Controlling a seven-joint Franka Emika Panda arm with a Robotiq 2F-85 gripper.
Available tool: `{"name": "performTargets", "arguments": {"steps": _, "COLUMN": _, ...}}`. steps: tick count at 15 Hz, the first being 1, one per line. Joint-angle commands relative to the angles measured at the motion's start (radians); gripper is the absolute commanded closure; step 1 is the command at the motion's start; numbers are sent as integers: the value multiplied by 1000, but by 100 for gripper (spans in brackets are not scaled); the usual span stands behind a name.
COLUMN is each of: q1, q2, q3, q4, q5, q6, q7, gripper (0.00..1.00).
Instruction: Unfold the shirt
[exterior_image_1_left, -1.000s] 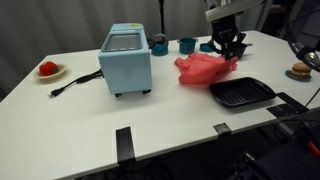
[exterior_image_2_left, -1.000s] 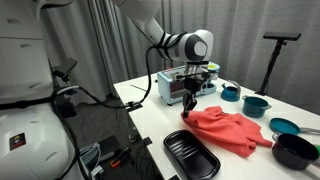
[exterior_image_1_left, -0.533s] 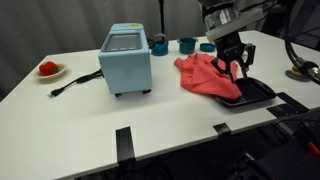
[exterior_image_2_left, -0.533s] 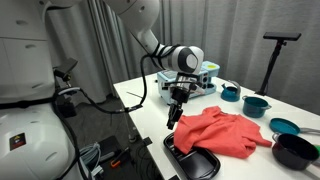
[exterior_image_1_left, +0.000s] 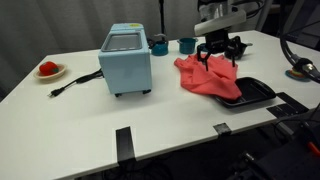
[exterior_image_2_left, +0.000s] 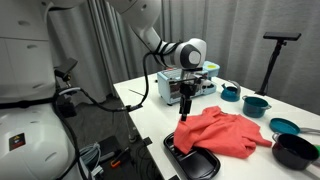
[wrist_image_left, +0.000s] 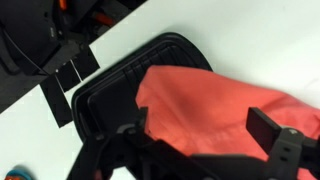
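I should next grab the wrinkled fabric on the far part of the shirt, near the teal pot. Then I should pull that part of the shirt back toward my base to unfold the shirt.
The coral-red shirt lies wrinkled and spread on the white table, its near edge draped over a black tray. My gripper hangs just above that draped edge, open, with nothing between its fingers. In the wrist view the shirt fills the space under the gripper, and the tray shows beside it. The dark fingers stand wide apart on either side of the fabric.
A light-blue toaster oven stands mid-table with its cord trailing. A white dish with a small red item sits far off. A teal kettle, pot and frying pan stand behind the shirt, and a black pot beside it.
The gripper pulled the shirt's edge out over the black tray, spreading the fabric. It then opened and let go of the shirt.
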Motion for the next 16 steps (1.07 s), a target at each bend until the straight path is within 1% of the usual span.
{"name": "performTargets", "arguments": {"steps": 1, "q1": -23, "q2": 65, "q3": 4, "q4": 95, "q5": 23, "q6": 100, "q7": 60, "gripper": 0}}
{"name": "performTargets", "arguments": {"steps": 6, "q1": -14, "q2": 228, "q3": -25, "q4": 238, "q5": -15, "q6": 245, "q7": 143, "gripper": 0}}
{"name": "performTargets", "arguments": {"steps": 9, "q1": -4, "q2": 341, "q3": -55, "q4": 334, "q5": -27, "q6": 301, "q7": 180, "gripper": 0}}
{"name": "performTargets", "arguments": {"steps": 10, "q1": -4, "q2": 380, "q3": -66, "q4": 375, "q5": -25, "q6": 310, "q7": 186, "gripper": 0}}
{"name": "performTargets", "arguments": {"steps": 12, "q1": -14, "q2": 473, "q3": -88, "q4": 498, "q5": -15, "q6": 299, "q7": 186, "gripper": 0}}
{"name": "performTargets", "arguments": {"steps": 16, "q1": -21, "q2": 609, "q3": -135, "q4": 701, "q5": -8, "q6": 269, "q7": 206, "gripper": 0}}
